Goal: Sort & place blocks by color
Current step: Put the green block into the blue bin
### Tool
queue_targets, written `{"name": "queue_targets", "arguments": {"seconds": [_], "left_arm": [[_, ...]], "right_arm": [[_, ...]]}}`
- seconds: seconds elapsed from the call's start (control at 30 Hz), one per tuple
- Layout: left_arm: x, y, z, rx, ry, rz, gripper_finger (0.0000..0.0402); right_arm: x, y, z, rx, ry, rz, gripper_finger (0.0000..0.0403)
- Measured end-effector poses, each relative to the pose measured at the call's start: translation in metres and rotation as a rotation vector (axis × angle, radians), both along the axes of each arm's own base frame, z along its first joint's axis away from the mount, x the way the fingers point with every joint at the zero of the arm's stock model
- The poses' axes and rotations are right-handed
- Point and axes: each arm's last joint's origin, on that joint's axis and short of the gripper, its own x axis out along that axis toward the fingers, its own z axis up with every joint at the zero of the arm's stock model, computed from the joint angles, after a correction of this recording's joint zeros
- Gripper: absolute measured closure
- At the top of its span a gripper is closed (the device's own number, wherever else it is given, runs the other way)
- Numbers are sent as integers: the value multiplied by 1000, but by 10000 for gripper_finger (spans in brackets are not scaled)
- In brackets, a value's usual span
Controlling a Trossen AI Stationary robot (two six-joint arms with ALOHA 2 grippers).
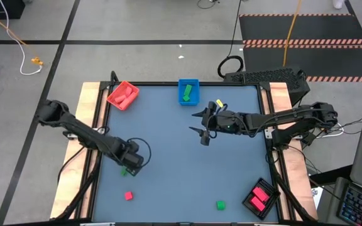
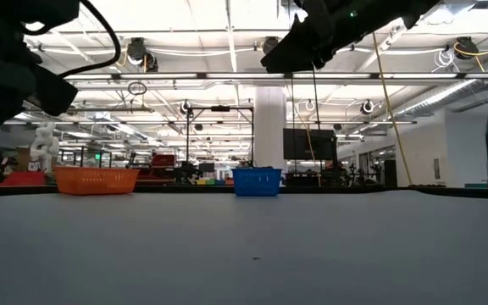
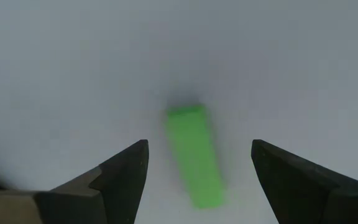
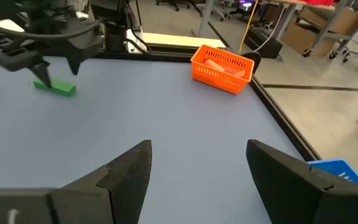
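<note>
Bare table shows between my left gripper's fingers and the green bar (image 1: pixel 126 171) (image 3: pixel 194 163) below, so it is too early to close and the gripper goes lower first.
My left gripper (image 1: pixel 129 164) (image 3: pixel 199 144) is open and hangs low over a green bar (image 1: pixel 126 171) (image 3: pixel 194 163) that lies flat on the blue-grey table. Its fingers stand on either side of the bar without touching it. My right gripper (image 1: pixel 201 127) (image 4: pixel 197 146) is open and empty above the table's middle, near the far side. A red cube (image 1: pixel 128 196) and a green cube (image 1: pixel 220 204) lie loose near the table's near edge. The right wrist view shows the left gripper (image 4: pixel 42 56) over the green bar (image 4: pixel 55 88).
A red tray (image 1: pixel 123 94) (image 4: pixel 222 67) with red and pink blocks sits at the far left. A blue tray (image 1: pixel 188 91) (image 2: pixel 257 181) with green blocks stands at the far middle. A black tray (image 1: pixel 260 198) with pink blocks sits at the near right corner. Wooden rails (image 1: pixel 87 125) border the table.
</note>
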Motion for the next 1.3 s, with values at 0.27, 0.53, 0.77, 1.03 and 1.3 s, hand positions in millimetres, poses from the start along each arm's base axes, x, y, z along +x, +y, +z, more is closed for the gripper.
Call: {"name": "queue_targets", "arguments": {"seconds": [0.27,0.53,0.77,1.03,1.3], "left_arm": [[0,-7,-9,-1,2,12,115],[-10,-3,-32,-13,-12,37,115],[-11,-2,-35,-14,-22,3,124],[-11,-1,-35,-24,-27,-62,256],[6,11,-13,-5,-160,-154,299]], "right_arm": [[0,0,0,0,0,0,145],[-1,0,-2,0,21,0,145],[-1,0,-2,0,22,0,145],[-1,0,-2,0,25,-1,145],[-1,0,-3,-2,28,-1,145]]}}
